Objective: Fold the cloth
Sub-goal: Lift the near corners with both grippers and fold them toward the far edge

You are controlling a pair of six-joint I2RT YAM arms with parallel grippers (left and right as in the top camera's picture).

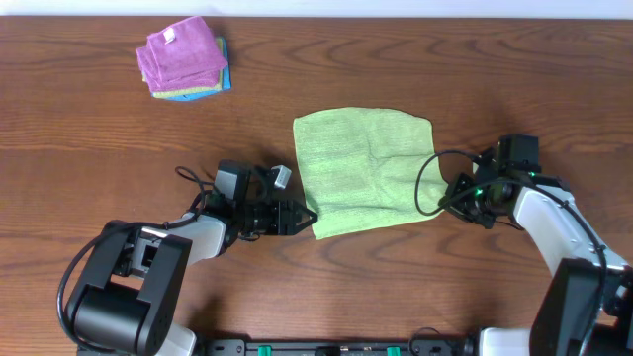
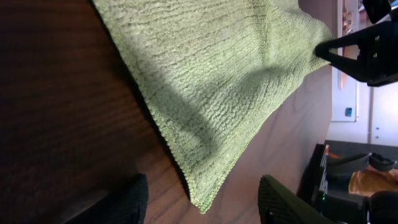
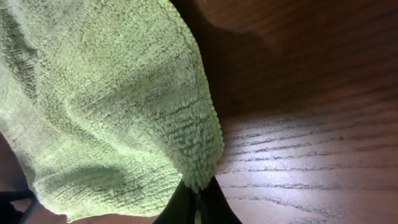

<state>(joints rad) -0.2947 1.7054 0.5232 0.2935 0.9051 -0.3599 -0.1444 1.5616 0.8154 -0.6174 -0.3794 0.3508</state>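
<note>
I should next pinch the cloth's near corner [image 1: 318,232] [image 2: 203,197] with my left gripper, opposite the corner my right gripper holds. This will fold the cloth's near edge over evenly.
The lime-green cloth [image 1: 361,168] lies spread on the wooden table, slightly rumpled near its right side. My left gripper [image 1: 307,216] is low at the cloth's near-left corner. In the left wrist view that corner [image 2: 202,199] lies on the wood between the open fingers [image 2: 283,202] with space on both sides. My right gripper [image 1: 442,203] is at the cloth's near-right corner. In the right wrist view the right gripper [image 3: 198,200] is shut on that corner, and the cloth [image 3: 112,99] bulges up from the pinch. The right gripper [image 2: 360,53] also shows in the left wrist view, holding the near-right corner.
A small stack of folded cloths sits at the back left, with a purple cloth [image 1: 180,51] with a white tag on top and a blue cloth [image 1: 224,75] under it. The table's back edge [image 1: 396,14] runs along the top of the overhead view.
</note>
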